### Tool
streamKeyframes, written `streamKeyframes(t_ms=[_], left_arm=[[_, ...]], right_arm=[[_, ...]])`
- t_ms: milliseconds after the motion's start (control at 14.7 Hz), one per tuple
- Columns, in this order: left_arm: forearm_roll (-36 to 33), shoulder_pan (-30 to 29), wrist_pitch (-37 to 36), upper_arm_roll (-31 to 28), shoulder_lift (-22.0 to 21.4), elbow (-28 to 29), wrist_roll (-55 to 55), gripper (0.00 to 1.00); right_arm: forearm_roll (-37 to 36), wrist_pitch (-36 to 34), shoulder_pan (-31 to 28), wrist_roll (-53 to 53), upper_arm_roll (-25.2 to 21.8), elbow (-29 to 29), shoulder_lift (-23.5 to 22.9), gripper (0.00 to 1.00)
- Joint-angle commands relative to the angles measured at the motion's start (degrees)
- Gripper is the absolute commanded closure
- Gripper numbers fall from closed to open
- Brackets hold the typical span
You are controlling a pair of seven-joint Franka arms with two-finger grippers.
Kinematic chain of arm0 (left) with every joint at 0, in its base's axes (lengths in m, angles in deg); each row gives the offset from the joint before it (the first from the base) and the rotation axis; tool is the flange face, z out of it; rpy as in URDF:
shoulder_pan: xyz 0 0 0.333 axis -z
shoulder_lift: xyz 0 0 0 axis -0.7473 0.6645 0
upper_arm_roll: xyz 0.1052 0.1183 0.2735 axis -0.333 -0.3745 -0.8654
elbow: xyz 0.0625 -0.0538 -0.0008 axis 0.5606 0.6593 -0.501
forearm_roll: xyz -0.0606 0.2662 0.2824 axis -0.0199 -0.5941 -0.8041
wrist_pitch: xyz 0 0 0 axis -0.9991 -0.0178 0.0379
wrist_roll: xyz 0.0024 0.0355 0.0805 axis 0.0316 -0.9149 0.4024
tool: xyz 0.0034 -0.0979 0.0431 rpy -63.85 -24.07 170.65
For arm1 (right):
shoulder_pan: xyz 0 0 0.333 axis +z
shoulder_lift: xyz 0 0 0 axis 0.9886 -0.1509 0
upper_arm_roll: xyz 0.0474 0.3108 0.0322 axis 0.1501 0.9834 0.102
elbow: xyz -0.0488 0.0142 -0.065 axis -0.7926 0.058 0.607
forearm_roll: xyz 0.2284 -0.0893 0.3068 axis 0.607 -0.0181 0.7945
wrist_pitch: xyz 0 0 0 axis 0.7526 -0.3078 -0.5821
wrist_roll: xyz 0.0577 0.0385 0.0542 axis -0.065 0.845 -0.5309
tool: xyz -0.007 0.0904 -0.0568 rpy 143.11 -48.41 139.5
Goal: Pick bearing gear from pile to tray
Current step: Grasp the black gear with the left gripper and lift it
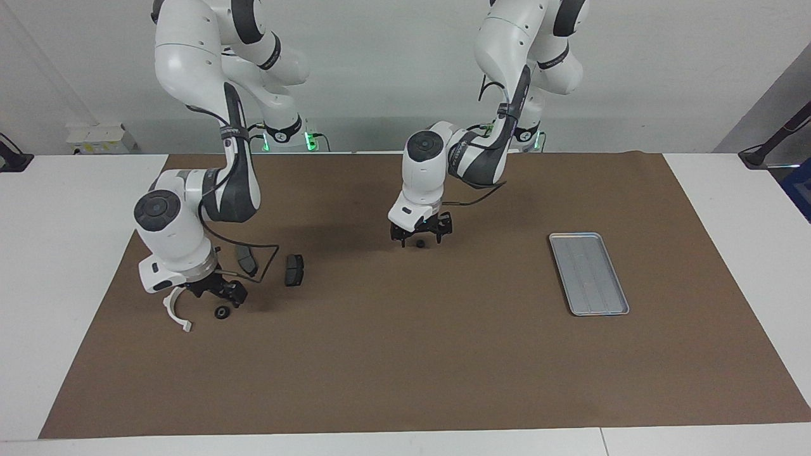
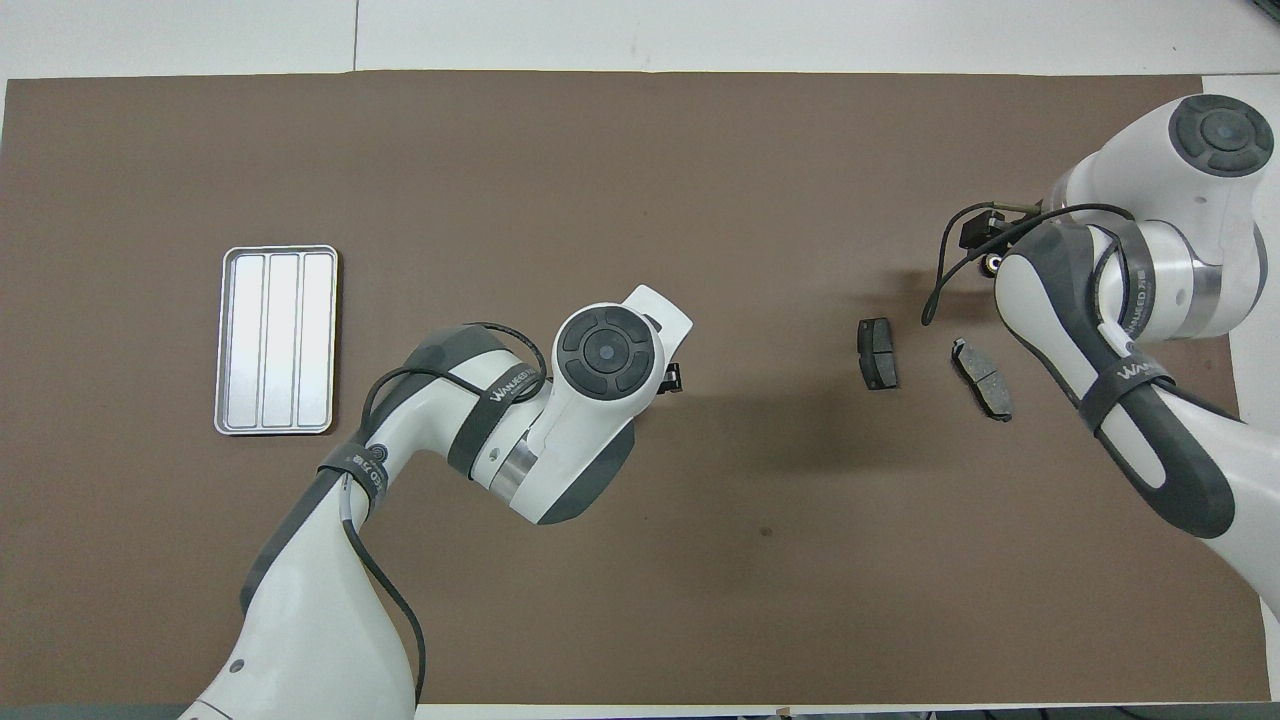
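Observation:
The small black bearing gear is away from my fingers, which would miss it if they closed now, so my right gripper needs to lower about 3 cm before closing on it.
A small black round bearing gear lies on the brown mat beside a white curved arc, in the pile toward the right arm's end. My right gripper hangs open, low over the mat, right by that gear and apart from it. Two dark brake pads lie nearer to the robots. Another small black round piece sits on the mat under my open left gripper at mid-table. The silver tray lies empty toward the left arm's end. From overhead, the left arm hides one round piece, and the one by the right gripper shows in part.
The brown mat covers most of the white table. From overhead, the tray lies beside the left arm, and the two brake pads lie beside the right arm's forearm. A cable loops off the right wrist.

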Motion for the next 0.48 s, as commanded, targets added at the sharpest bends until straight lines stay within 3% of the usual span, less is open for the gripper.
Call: streamKeyframes(t_ms=[0, 408], left_arm=[[-0.8, 1.7, 2.2, -0.9, -2.8, 4.1, -2.6, 0.0], [-0.8, 1.4, 7.9, -1.0, -3.8, 8.7, -2.1, 0.0]], right_arm=[[-1.9, 1.8, -0.7, 3.8, 0.7, -0.3, -1.2, 0.01], [-2.0, 4.1, -1.0, 6.5, 0.8, -0.2, -3.1, 0.02]])
